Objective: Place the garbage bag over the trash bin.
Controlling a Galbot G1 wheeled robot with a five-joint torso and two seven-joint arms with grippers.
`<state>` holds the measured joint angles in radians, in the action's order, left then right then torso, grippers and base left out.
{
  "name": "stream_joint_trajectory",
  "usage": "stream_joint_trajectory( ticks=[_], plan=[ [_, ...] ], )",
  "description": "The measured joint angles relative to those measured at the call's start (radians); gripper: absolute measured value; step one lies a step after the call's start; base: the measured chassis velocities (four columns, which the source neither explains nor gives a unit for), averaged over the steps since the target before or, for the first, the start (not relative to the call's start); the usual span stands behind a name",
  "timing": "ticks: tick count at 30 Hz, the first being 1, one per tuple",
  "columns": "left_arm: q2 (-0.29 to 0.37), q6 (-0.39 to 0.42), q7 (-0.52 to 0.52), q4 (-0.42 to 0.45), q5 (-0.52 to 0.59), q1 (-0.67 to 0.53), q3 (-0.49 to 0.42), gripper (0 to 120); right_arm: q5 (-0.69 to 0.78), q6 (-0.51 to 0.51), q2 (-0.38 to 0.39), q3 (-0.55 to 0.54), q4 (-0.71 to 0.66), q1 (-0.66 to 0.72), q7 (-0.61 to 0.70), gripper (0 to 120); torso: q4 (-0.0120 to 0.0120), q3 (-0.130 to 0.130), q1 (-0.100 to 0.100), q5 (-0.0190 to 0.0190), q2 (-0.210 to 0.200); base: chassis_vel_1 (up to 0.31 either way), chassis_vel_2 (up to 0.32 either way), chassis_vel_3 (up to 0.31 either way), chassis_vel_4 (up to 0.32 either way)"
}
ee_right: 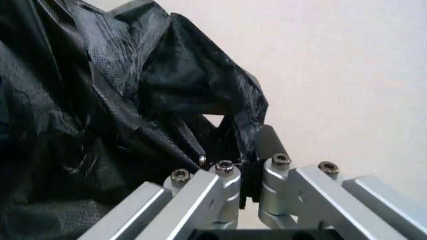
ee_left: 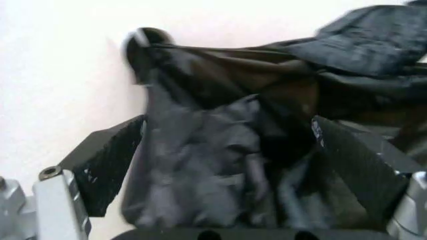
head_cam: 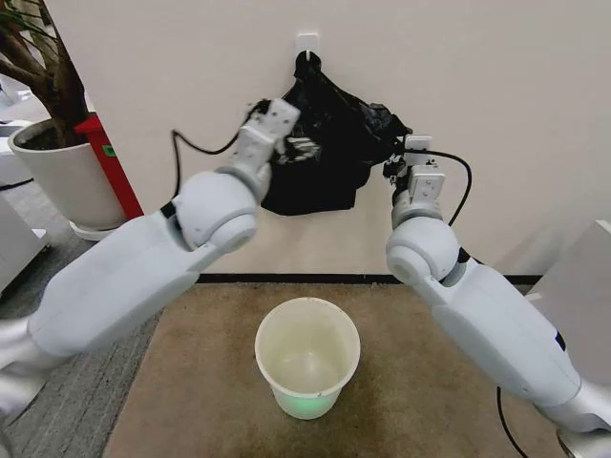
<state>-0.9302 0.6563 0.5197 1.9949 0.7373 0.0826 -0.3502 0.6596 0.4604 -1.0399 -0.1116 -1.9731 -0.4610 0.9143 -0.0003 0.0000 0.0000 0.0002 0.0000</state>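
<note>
My left gripper grabs the garbage bag (head_cam: 329,143) by its free side edge (head_cam: 271,183) next, to fit the bag over the trash bin.
The black garbage bag (head_cam: 329,143) hangs crumpled from a white hook (head_cam: 306,43) on the wall. My left gripper (head_cam: 289,143) is raised against the bag's left side. In the left wrist view it (ee_left: 227,125) is open, with folds of the garbage bag (ee_left: 220,165) lying between its spread fingers (ee_left: 100,165). My right gripper (head_cam: 401,157) is at the bag's right edge. In the right wrist view it (ee_right: 243,145) is shut on a pinch of the garbage bag (ee_right: 100,125). The white trash bin (head_cam: 277,377) stands upright on the floor below, between both arms.
A large white plant pot (head_cam: 62,176) and a red object (head_cam: 105,153) stand at the left by the wall. The bin sits on a brown mat (head_cam: 191,382). A pale cabinet edge (head_cam: 582,286) is at the right.
</note>
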Motion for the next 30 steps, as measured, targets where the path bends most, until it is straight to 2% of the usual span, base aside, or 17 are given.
stream_joint_trajectory(
  ticks=[3,8,11,20,30],
  plan=[
    [-0.046,0.024,-0.002,-0.038,0.020,-0.054,-0.066,98,-0.008,0.000,-0.002,0.002,-0.001,-0.013,-0.003,0,0.0003,0.000,0.000,0.0000,0.000,0.000,0.000,0.000,0.000],
    [-0.080,0.065,0.041,-0.051,0.101,-0.068,-0.086,98,-0.018,-0.003,-0.002,0.012,-0.004,-0.028,-0.011,0,0.0003,0.000,0.000,0.0001,0.000,0.000,0.000,0.000,0.000],
    [-0.130,0.080,0.096,-0.100,0.128,-0.077,-0.096,95,-0.031,-0.006,0.004,0.039,-0.015,-0.061,-0.025,0,0.0003,0.000,0.000,0.0000,0.000,0.000,0.000,0.000,0.000],
    [-0.151,0.082,0.108,-0.138,0.121,-0.082,-0.110,94,-0.035,-0.010,0.027,0.065,-0.026,-0.081,-0.036,0,0.0003,0.000,0.000,-0.0002,0.000,0.000,0.000,0.000,0.000],
    [-0.148,0.081,0.109,-0.171,0.101,-0.063,-0.111,56,-0.034,-0.024,0.050,0.080,-0.043,-0.085,-0.042,0,0.0003,0.000,0.000,-0.0002,0.000,0.000,0.000,0.000,0.000]
  ],
)
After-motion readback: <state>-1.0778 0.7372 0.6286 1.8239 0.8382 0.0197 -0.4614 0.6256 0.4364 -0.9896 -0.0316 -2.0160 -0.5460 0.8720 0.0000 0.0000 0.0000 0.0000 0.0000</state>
